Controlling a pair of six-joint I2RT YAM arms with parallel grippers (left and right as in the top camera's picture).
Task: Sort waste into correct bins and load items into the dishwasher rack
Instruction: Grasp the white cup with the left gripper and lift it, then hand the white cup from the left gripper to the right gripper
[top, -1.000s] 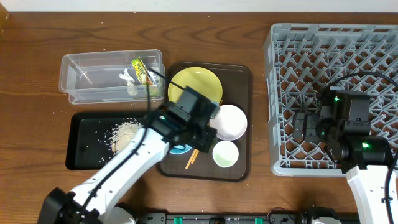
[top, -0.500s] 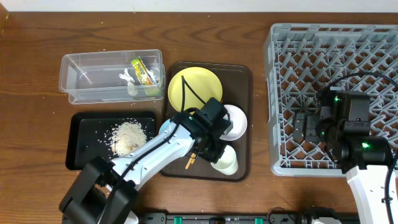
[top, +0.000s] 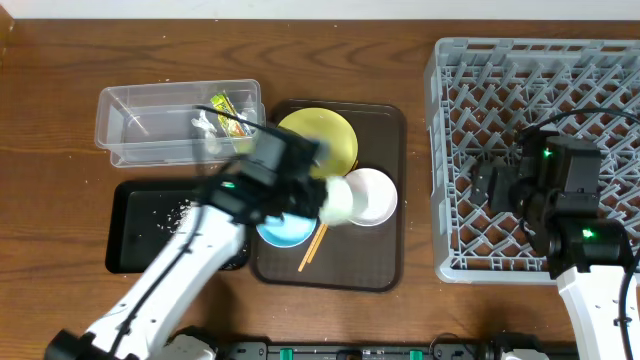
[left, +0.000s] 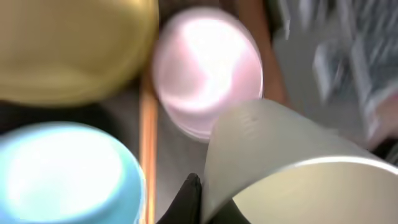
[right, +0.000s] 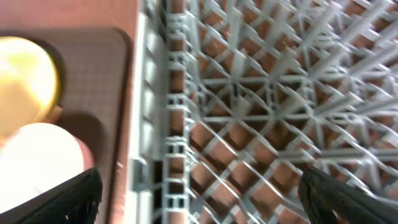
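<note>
My left gripper needs to rise about 7 cm first and keep holding the small white cup until my right gripper grips it; it's too early to let go. There is still a wide gap between the cup and my right gripper's fingers.
My left gripper (top: 322, 200) is shut on the small white cup (top: 337, 199), one finger inside its rim, and holds it tilted above the brown tray (top: 385, 270). In the left wrist view the cup (left: 292, 155) fills the lower right beside my finger (left: 191, 194). Below lie the yellow plate (top: 322, 135), white bowl (top: 374, 195), light blue bowl (top: 283, 232) and chopsticks (top: 313, 247). The clear tub (top: 140, 125) holds the snack wrapper (top: 230, 108) and white scrap (top: 204, 122). Rice scraps (top: 183, 210) lie in the black tray (top: 135, 255). My right gripper (top: 490, 185) is open and empty over the grey rack (top: 540, 80).
The right wrist view shows the rack's lattice (right: 261, 106) beneath the open fingers, its left wall beside the brown tray (right: 93, 62), with the plate (right: 25, 81) and white bowl (right: 37, 168) at the left. My left arm crosses the black tray.
My left gripper closed on the cup at the tray's front right and lifted it up and left toward the tray's middle. The blue bowl is uncovered. The right arm barely moved.
</note>
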